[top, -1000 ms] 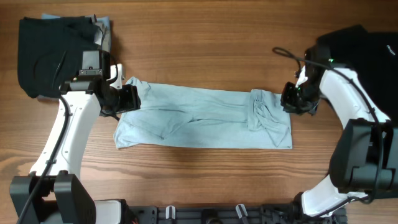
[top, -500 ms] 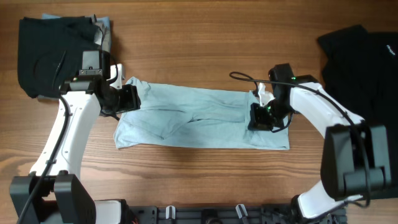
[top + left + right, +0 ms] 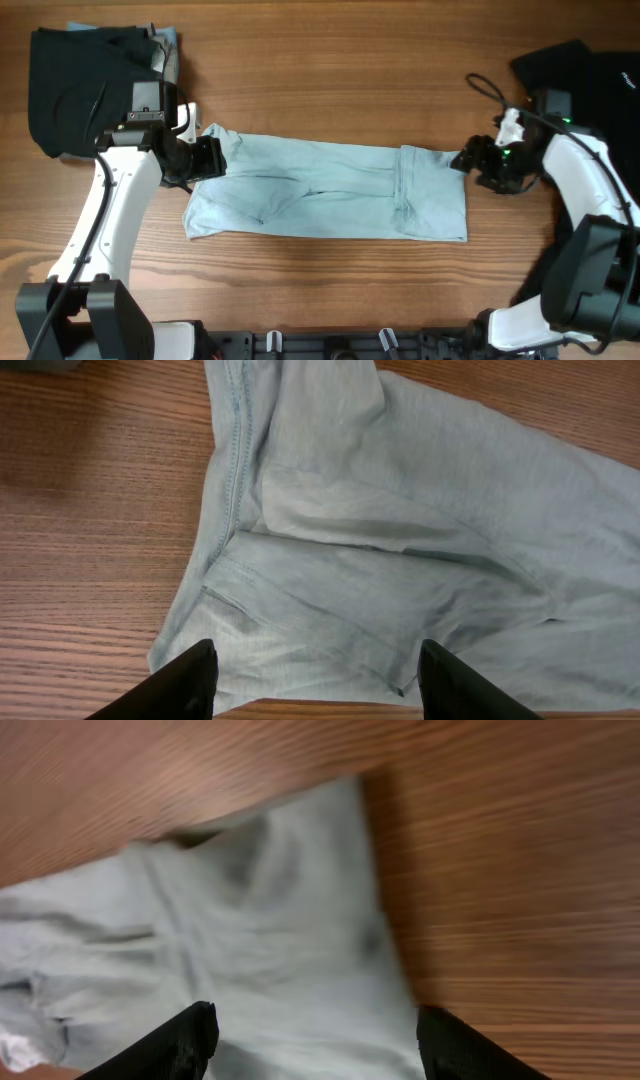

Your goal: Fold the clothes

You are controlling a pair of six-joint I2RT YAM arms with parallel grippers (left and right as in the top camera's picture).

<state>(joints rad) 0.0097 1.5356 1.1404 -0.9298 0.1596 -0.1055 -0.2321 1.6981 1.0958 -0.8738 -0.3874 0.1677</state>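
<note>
To fold the pale light-blue T-shirt's end inward over the T-shirt, my right gripper should next grab that end's outer edge.
The pale light-blue T-shirt (image 3: pixel 320 190) lies folded into a long strip across the middle of the table. My left gripper (image 3: pixel 212 158) is over its left end, open; in the left wrist view the sleeve folds of the shirt (image 3: pixel 380 540) lie ahead of the left gripper (image 3: pixel 322 685), with nothing pinched. My right gripper (image 3: pixel 462 162) hovers at the strip's right edge, open. In the right wrist view the right gripper (image 3: pixel 318 1045) stands wide over the flat shirt end (image 3: pixel 260 940).
A black garment (image 3: pixel 80 90) is piled at the back left, over a bit of blue cloth. Another black garment (image 3: pixel 590 90) lies at the back right, behind my right arm. Bare wood table (image 3: pixel 320 70) surrounds the strip.
My right gripper went in shut over the shirt's right end, then drew back right and opened. The rumpled fold there now lies flatter. The left arm has not moved.
</note>
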